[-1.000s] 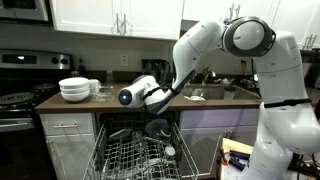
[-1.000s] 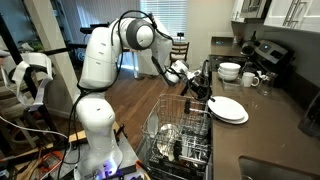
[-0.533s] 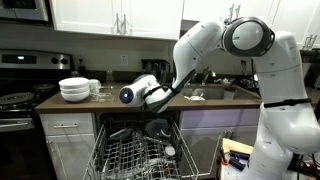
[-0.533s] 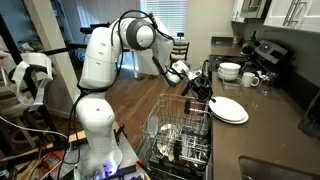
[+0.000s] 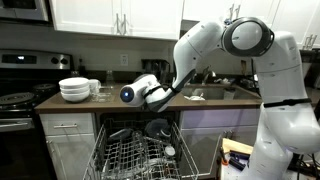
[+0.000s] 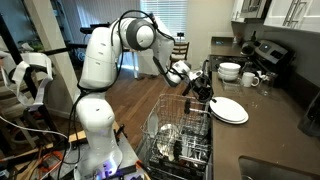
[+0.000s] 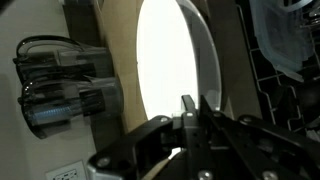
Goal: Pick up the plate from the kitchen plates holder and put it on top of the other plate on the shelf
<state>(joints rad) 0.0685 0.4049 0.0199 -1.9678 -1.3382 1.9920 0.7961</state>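
I should release the white plate [image 6: 228, 108] now: the other plate's rim shows just under it, so it would settle there.
A white plate [image 6: 228, 108] is held slightly tilted on another plate on the dark brown shelf [image 6: 270, 130], beside the pull-out wire plates holder [image 6: 175, 135]. A second white rim shows just under it, which looks like the other plate [image 6: 232, 119]. My gripper [image 6: 203, 90] is at the plate's near edge. In the wrist view the fingers [image 7: 192, 108] are nearly together on the rim of the white plate [image 7: 170, 60]. In an exterior view the gripper [image 5: 158, 100] hangs over the holder [image 5: 130, 155] at the shelf's [image 5: 100, 103] front edge, and the plate is hidden there.
A stack of white bowls [image 6: 229, 71] and mugs [image 6: 250, 79] stand further along the countertop; the bowls also show in an exterior view [image 5: 74, 90]. A stove [image 5: 15, 100] is beside the cabinet. Dark dishes [image 5: 157, 128] sit in the holder.
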